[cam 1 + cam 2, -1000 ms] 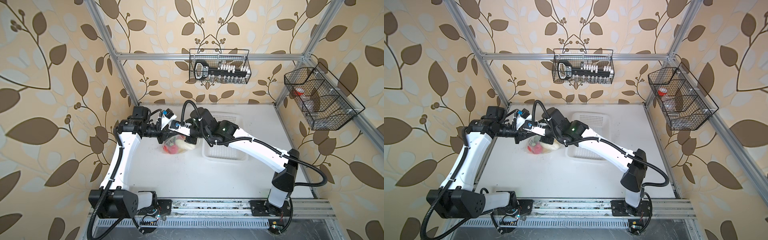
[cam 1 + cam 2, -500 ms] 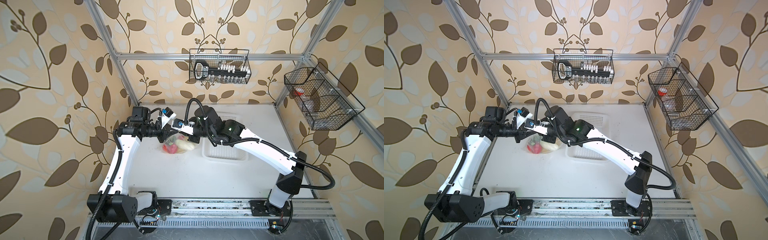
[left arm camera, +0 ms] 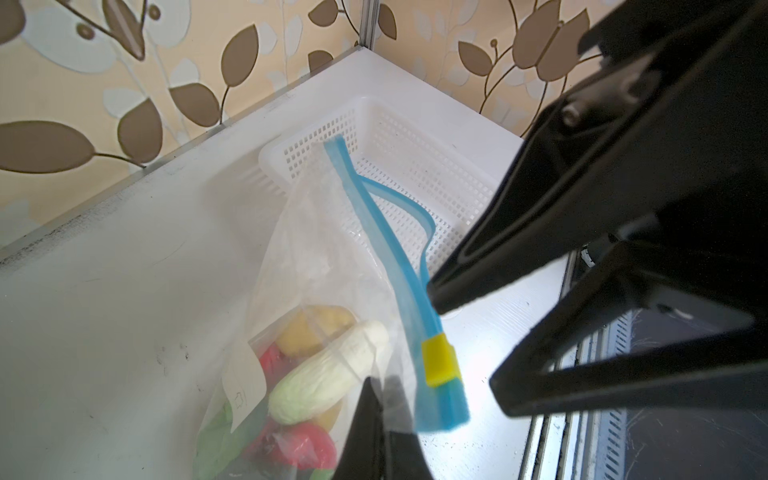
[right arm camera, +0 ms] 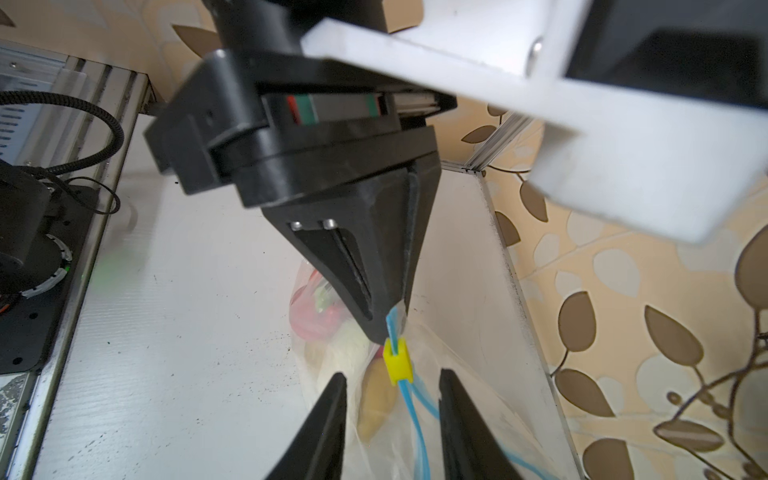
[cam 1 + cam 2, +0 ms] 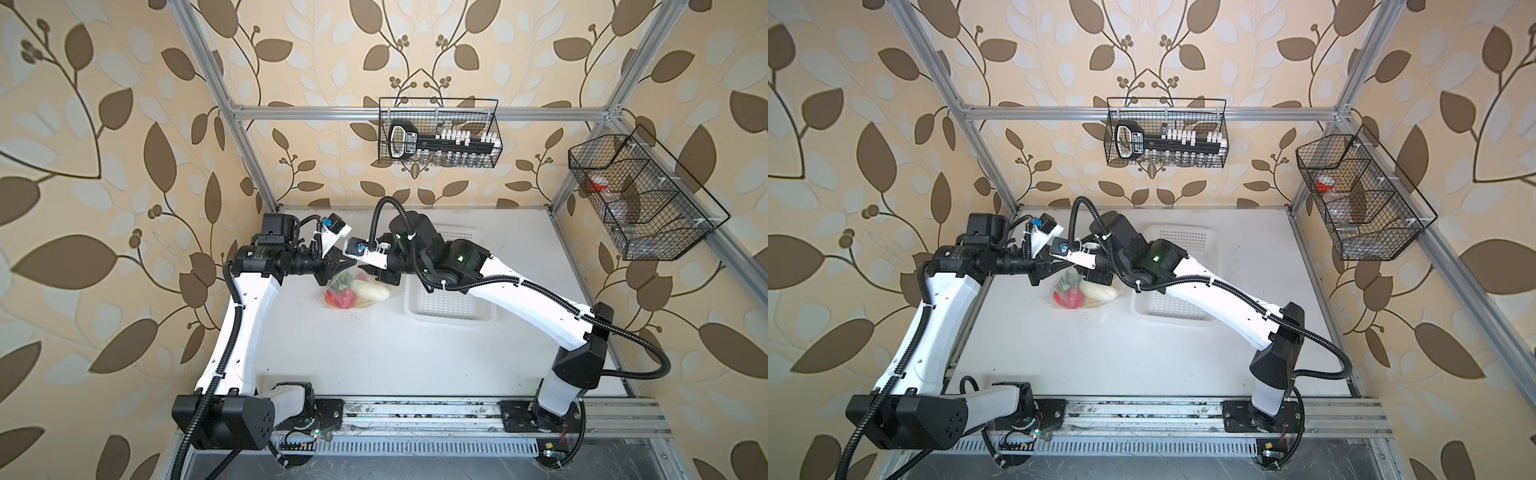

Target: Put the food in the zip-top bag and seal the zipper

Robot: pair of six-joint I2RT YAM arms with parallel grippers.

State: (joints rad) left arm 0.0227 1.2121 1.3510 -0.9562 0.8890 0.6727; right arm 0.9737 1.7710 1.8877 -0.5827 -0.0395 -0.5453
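The robot's right gripper will next grab the yellow slider [image 4: 397,359] with one finger on each side of the slider. Then it can pull the slider along the bag's blue strips and seal the zipper.
The clear zip-top bag [image 5: 353,291] [image 5: 1084,293] hangs to the table from my left gripper [image 5: 340,266] [image 3: 380,384], which is shut on the bag's corner at the end of the zipper [image 3: 374,216]. Inside lies the food: a long pale vegetable [image 3: 332,374], a potato [image 3: 311,332] and a red apple [image 3: 299,449]. The yellow slider [image 4: 397,359] [image 3: 438,359] sits close to the left gripper's tips. Beyond it the two blue strips stand apart. My right gripper [image 4: 392,374] [image 5: 374,278] is open, one jaw on each side of the slider without touching it.
A white perforated basket [image 5: 449,307] [image 3: 415,166] stands just right of the bag, under the right arm. Two black wire baskets [image 5: 438,133] [image 5: 640,199] hang on the back and right walls. The back wall and left frame post are close behind both grippers.
The right gripper's jaws have opened and come off the slider. The left gripper still holds the bag's corner in the same place.
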